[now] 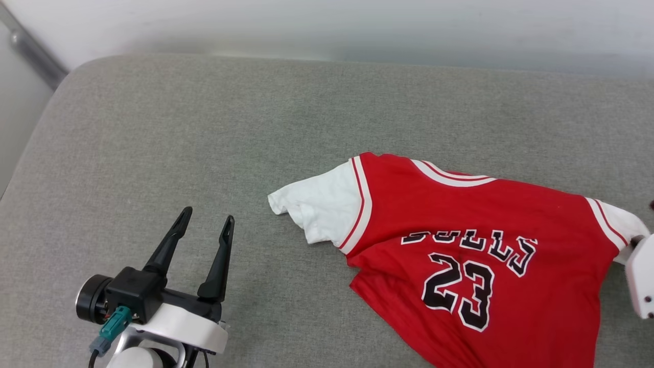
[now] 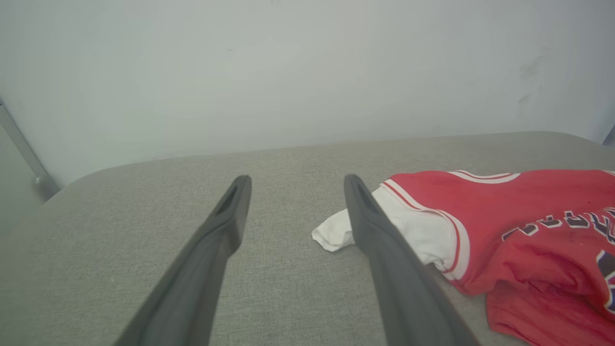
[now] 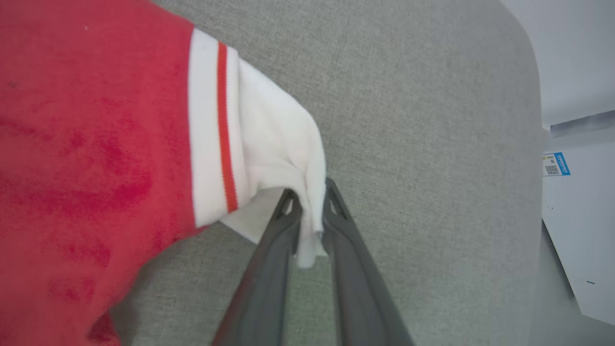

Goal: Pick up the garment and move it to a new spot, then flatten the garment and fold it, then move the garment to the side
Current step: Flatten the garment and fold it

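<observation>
My left gripper should grab the other white sleeve's tip next; it curls up from the cushion, while the garment's red chest (image 1: pixel 453 208) lies slack.
The garment (image 1: pixel 475 245), a red jersey T-shirt with white sleeves and a black "23", lies rumpled on the right half of the grey cushion (image 1: pixel 204 143). In the right wrist view my right gripper (image 3: pixel 311 192) is shut on the hem of one white sleeve (image 3: pixel 283 149), the cloth pinched between its fingertips. In the head view that arm's pale wrist (image 1: pixel 641 276) shows at the right edge, at that sleeve. My left gripper (image 1: pixel 207 220) stands open over bare cushion, left of the other white sleeve (image 1: pixel 317 204). The left wrist view has the garment (image 2: pixel 528 226) to the right of the open left gripper (image 2: pixel 295 185).
A pale wall (image 1: pixel 327 25) runs behind the cushion, with a grey metal bar (image 1: pixel 30 48) at the far left. The cushion's rounded far-left corner (image 1: pixel 76 71) drops off. A white panel with a small blue label (image 3: pixel 555 164) stands beyond the cushion's edge in the right wrist view.
</observation>
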